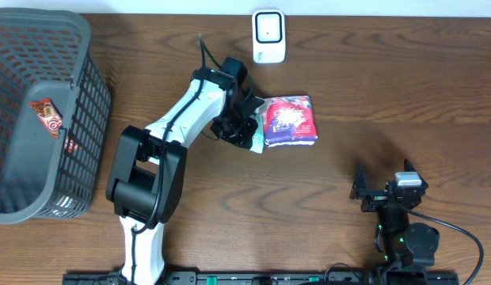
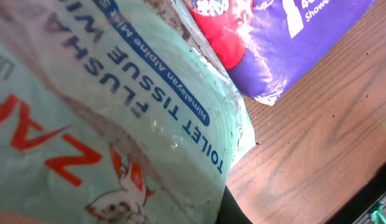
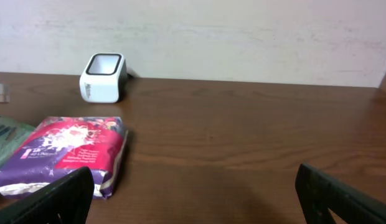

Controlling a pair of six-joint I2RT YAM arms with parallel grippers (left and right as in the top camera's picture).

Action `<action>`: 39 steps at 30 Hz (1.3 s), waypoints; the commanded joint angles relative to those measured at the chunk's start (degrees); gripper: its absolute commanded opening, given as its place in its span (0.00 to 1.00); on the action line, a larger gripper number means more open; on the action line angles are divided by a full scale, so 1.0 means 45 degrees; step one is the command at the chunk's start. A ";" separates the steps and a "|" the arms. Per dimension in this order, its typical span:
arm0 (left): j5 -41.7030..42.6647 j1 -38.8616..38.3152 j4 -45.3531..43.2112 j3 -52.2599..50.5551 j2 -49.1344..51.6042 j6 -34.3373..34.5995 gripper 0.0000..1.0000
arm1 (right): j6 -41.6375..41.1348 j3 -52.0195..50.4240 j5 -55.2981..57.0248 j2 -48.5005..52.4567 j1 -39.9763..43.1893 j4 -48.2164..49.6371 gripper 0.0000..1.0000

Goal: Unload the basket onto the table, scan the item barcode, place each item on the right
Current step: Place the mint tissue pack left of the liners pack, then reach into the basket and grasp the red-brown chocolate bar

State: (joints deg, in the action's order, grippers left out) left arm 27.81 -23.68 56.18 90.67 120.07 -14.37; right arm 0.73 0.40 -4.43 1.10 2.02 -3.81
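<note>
The mint-green pack's lower corner (image 1: 258, 147) (image 2: 244, 135) meets the brown tabletop beside the purple pack, so it is now time for my left gripper to release the mint-green pack.
A white barcode scanner (image 1: 268, 36) stands at the table's far edge, also in the right wrist view (image 3: 104, 77). My left gripper (image 1: 242, 127) is shut on a mint-green flushable toilet tissue pack (image 1: 256, 141). That pack fills the left wrist view (image 2: 118, 124), hiding most of the jaws; only one dark finger (image 2: 233, 211) shows. A purple and red pack (image 1: 289, 120) lies right beside it on the wood (image 2: 274, 43) (image 3: 68, 152). My right gripper (image 1: 386, 190) stands open near the front right, nothing between its fingers (image 3: 50, 199).
A dark mesh basket (image 1: 87, 103) sits at the left edge with a red snack packet (image 1: 46, 115) inside. Bare brown table (image 1: 388, 95) stretches between the packs, the scanner and my right arm.
</note>
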 commanded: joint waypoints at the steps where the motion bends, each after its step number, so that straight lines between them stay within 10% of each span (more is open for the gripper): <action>1: -0.1001 0.0170 -0.0073 0.0223 -0.0044 -0.0427 0.11 | 0.0185 -0.0024 0.0005 -0.0029 0.0039 -0.0053 0.99; 3: -0.1802 0.0364 -0.0058 0.0321 -0.0049 -0.0068 0.28 | 0.0185 -0.0024 0.0010 -0.0029 0.0039 -0.0053 0.99; 4: -0.1982 0.0515 0.0024 0.0437 -0.0058 -0.0073 0.84 | 0.0185 -0.0024 0.0005 -0.0029 0.0039 -0.0053 0.99; 7: -0.2016 0.0933 0.0622 0.1292 -0.0214 0.0427 0.98 | 0.0185 -0.0024 0.0005 -0.0029 0.0039 -0.0053 0.99; 20: -0.4124 0.5430 0.1200 0.7053 -0.3857 0.4192 0.98 | 0.0185 -0.0024 0.0010 -0.0029 0.0039 -0.0053 0.99; 26: -0.6858 1.0525 0.2608 0.6955 -0.4852 0.7019 0.98 | 0.0185 -0.0024 0.0010 -0.0029 0.0039 -0.0053 0.99; 39: -0.7339 1.2915 0.2108 0.3274 -0.2705 0.7597 0.90 | 0.0185 -0.0019 0.0005 -0.0029 0.0039 -0.0053 0.99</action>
State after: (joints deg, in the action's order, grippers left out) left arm -3.55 33.78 66.89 107.24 105.08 18.72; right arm 0.73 0.40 -4.43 1.10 2.02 -3.81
